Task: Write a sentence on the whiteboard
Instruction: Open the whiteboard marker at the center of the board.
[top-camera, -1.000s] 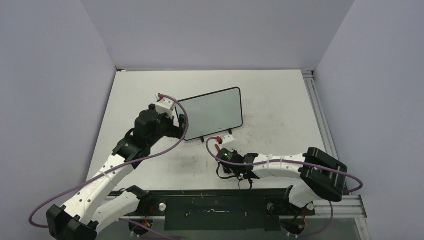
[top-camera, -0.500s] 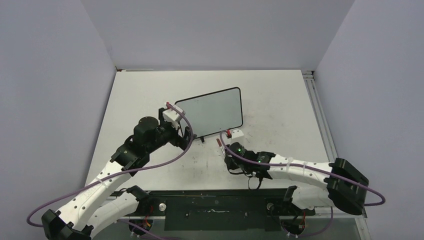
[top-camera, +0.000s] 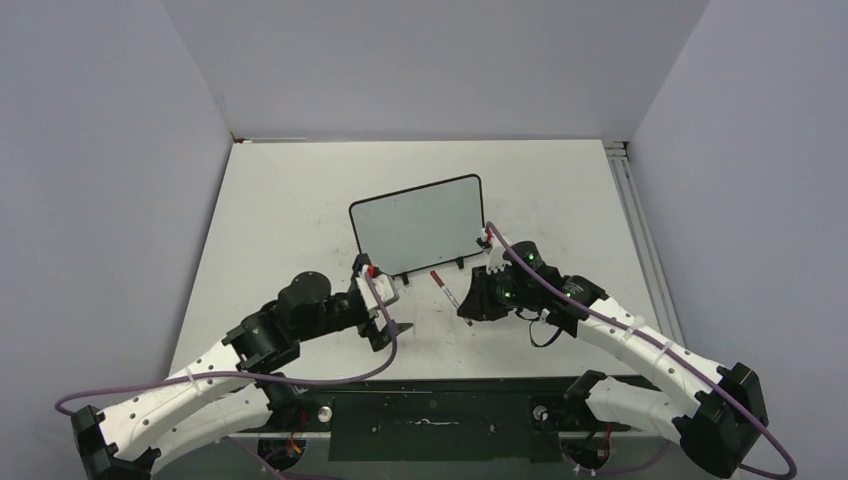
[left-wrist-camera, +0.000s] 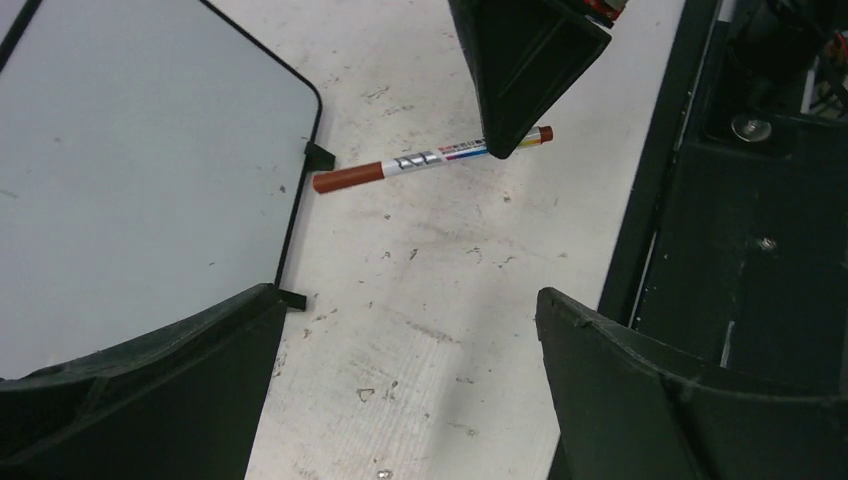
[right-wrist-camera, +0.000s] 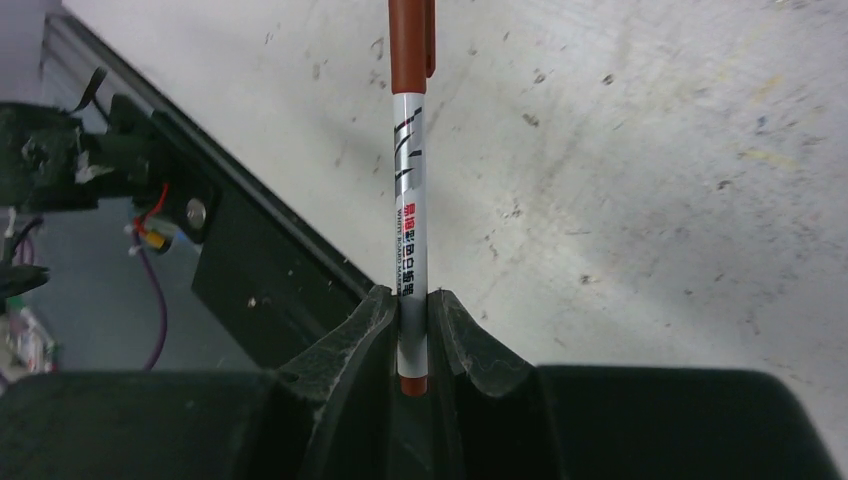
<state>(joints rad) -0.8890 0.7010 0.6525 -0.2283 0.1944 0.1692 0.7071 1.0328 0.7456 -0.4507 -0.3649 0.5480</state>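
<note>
My left gripper grabs the red cap (top-camera: 436, 276), opposite the held back end (top-camera: 468, 320), next, to uncap the marker for writing.
The whiteboard (top-camera: 418, 224) stands mid-table on two black feet; its face is blank, with no sentence showing, and it also fills the left of the left wrist view (left-wrist-camera: 130, 150). My right gripper (top-camera: 470, 305) is shut on the back end of a red-capped white marker (top-camera: 446, 289), just in front of the board's right foot. The capped end points toward the board. The right wrist view shows the marker (right-wrist-camera: 409, 200) clamped between my right gripper's (right-wrist-camera: 412, 320) jaws. My left gripper (top-camera: 393, 322) is open and empty in front of the board's left foot, and its wrist view shows the marker (left-wrist-camera: 430, 158).
A black base rail (top-camera: 430, 410) runs along the near table edge, close under both grippers. An aluminium rail (top-camera: 640, 240) borders the table's right side. Grey walls enclose the left, back and right. The tabletop (top-camera: 290, 200) carries faint smudges.
My left gripper left the board's left edge and came down toward the near edge. My right arm swung right, and its wrist turned with the marker still held.
</note>
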